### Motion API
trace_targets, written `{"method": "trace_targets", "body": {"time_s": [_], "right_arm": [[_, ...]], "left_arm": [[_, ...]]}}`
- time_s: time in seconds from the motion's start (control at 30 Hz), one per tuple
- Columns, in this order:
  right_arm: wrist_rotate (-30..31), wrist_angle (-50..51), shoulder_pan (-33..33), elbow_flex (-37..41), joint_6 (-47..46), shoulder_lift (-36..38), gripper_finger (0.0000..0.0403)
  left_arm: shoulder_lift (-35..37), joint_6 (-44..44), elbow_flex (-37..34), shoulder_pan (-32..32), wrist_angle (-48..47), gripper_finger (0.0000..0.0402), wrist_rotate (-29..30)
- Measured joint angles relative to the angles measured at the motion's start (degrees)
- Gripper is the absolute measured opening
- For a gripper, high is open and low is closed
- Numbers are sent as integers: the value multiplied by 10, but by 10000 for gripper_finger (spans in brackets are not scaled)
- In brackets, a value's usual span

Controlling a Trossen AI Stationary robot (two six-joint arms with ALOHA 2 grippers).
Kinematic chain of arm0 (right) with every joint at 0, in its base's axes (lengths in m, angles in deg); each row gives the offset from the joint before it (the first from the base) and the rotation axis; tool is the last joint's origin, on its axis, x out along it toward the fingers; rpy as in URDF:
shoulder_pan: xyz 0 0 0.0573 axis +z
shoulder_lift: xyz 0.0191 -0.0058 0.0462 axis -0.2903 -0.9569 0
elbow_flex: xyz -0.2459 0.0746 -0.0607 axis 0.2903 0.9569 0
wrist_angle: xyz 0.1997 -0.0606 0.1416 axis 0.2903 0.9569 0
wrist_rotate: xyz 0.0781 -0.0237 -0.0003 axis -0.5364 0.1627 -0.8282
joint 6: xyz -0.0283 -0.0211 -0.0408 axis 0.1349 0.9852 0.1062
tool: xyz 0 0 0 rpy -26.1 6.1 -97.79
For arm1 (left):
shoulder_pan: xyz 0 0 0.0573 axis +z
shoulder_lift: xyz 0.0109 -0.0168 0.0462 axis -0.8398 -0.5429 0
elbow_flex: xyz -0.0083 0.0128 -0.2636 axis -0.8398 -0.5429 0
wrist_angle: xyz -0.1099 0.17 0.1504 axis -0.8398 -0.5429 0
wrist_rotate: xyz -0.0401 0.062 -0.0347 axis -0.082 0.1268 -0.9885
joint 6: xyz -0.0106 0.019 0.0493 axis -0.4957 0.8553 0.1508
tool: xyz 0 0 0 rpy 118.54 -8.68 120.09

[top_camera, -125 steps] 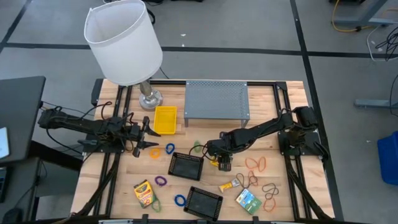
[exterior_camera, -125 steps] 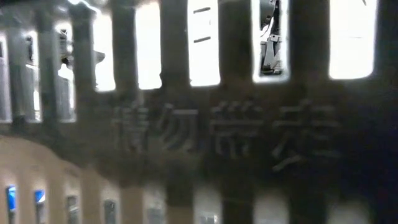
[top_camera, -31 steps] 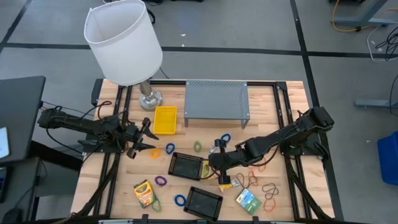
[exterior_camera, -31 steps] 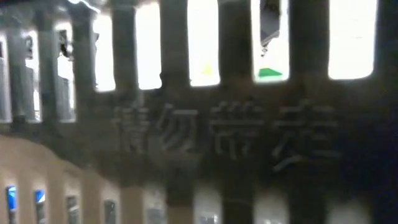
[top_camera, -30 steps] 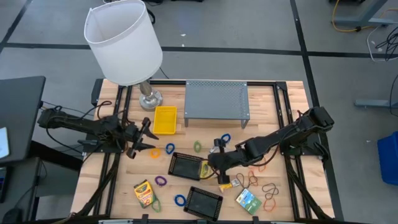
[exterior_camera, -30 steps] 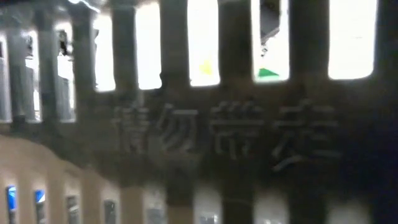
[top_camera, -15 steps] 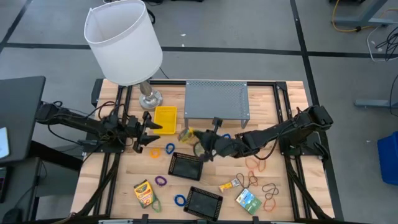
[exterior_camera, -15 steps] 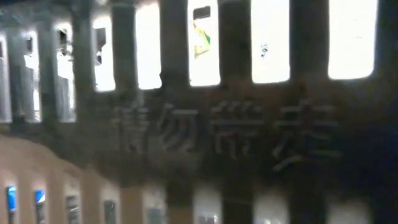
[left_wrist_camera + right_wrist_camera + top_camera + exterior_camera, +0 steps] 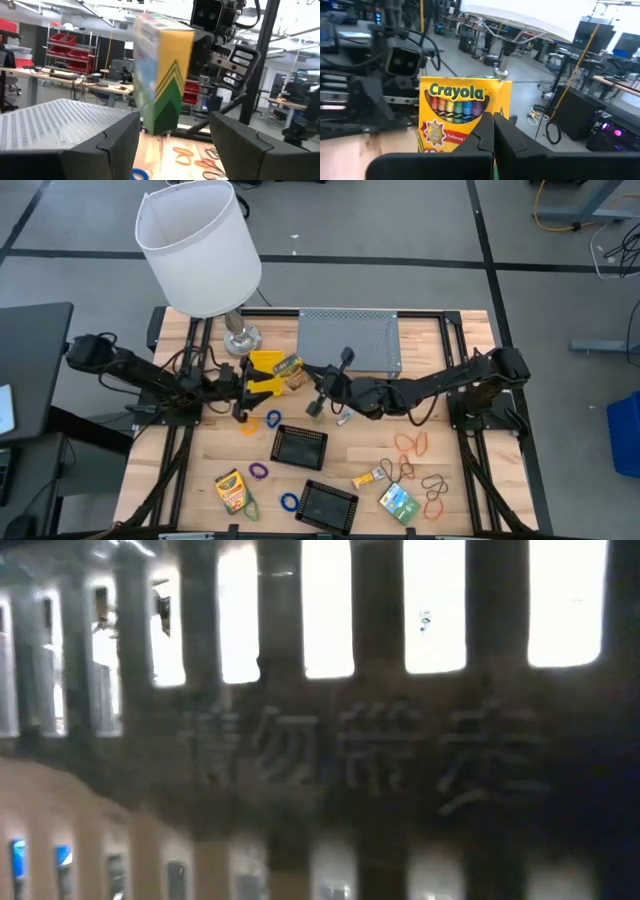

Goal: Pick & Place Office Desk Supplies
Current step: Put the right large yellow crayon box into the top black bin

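I should pack the desk supplies, so I should next grab the crayon box with my left gripper by the end that is clear of my right gripper's fingers.
My right gripper [image 9: 304,373] reaches across the table toward its left side, shut on a yellow-green Crayola crayon box [image 9: 288,366], which is in the air by the right edge of the small yellow bin [image 9: 262,374]. My left gripper [image 9: 243,390] is open and empty, just left of the bin and facing the box. In the left wrist view the box [image 9: 162,75] stands upright ahead of the gap between my left fingers [image 9: 117,145]. A second crayon box [image 9: 232,490] lies at the near left. Rubber bands [image 9: 415,445] lie on the right. My right gripper pinches the crayon box's lower part [image 9: 470,131] between its two fingers, their tips over the right edge of the printed front face. The fingers [image 9: 482,135] hide the exact place of contact. The box is lifted clear of the table and stands upright in the hold, its front face toward the wrist camera.
A tall lamp with a white shade [image 9: 195,245] stands at the far left and a grey perforated stand [image 9: 348,340] at the far middle. Two black mesh trays [image 9: 300,447] [image 9: 327,505], a green box [image 9: 398,502] and loose bands [image 9: 272,420] lie nearer. A dark slotted thing blocks the low view.
My right gripper has carried the crayon box up from beside the black tray toward the table's far left, to the yellow bin. My left gripper has gone toward the table's right and far side, up to the bin and the box.
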Motion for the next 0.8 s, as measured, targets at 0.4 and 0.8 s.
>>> {"method": "trace_targets", "body": {"time_s": [0.4,0.8], "right_arm": [[-2,-32,-7,0,4,-20,0],[-1,-3,11,0,-11,-20,0]], "left_arm": [[-128,22,75,1,25,246,57],[-137,38,79,0,69,236,75]]}}
